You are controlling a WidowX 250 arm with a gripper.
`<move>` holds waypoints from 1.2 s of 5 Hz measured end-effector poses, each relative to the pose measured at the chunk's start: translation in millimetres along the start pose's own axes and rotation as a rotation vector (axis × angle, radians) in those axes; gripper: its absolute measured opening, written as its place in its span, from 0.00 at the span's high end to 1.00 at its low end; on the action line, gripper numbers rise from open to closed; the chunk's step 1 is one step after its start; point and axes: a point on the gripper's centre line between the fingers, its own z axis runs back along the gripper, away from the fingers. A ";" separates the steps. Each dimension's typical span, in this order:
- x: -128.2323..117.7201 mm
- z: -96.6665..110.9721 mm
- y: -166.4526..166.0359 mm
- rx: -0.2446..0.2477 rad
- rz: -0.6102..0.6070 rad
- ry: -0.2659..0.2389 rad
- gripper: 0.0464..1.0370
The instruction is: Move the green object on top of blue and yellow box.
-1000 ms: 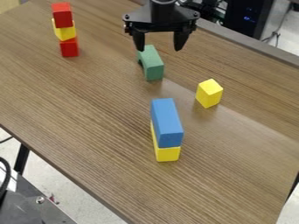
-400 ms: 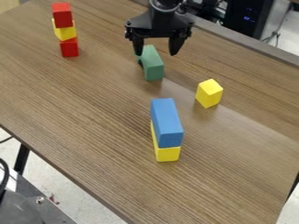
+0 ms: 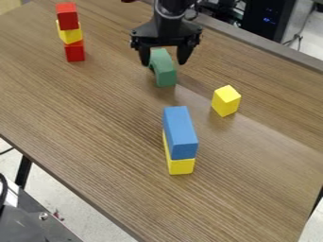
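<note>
My gripper will next take the green block (image 3: 165,72) by its long sides and put it on top of the blue and yellow box.
The black gripper (image 3: 164,60) hangs at the top centre, its two fingers apart on the left and right of the green block's far part. The green arch-shaped block (image 3: 165,72) lies on the table; whether the fingers touch it I cannot tell. Nearer the camera, a long blue block (image 3: 180,133) rests on top of a yellow block (image 3: 181,166), which shows below its front end and along its left side.
A single yellow block (image 3: 225,100) stands right of the green one. At the upper left is a stack of red, yellow and red blocks (image 3: 69,33). The wooden table (image 3: 95,127) has its near edge running diagonally at lower left.
My gripper has come lower and slightly left, and its fingers now reach alongside the green block's far part. The blocks have not moved.
</note>
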 end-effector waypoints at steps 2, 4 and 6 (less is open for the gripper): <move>0.6 -9.8 -2.5 0.005 -0.007 0.008 0.09; 0.2 -13.2 -1.2 0.013 0.009 0.003 0.47; -3.1 47.2 -13.3 -0.108 0.047 -0.064 0.47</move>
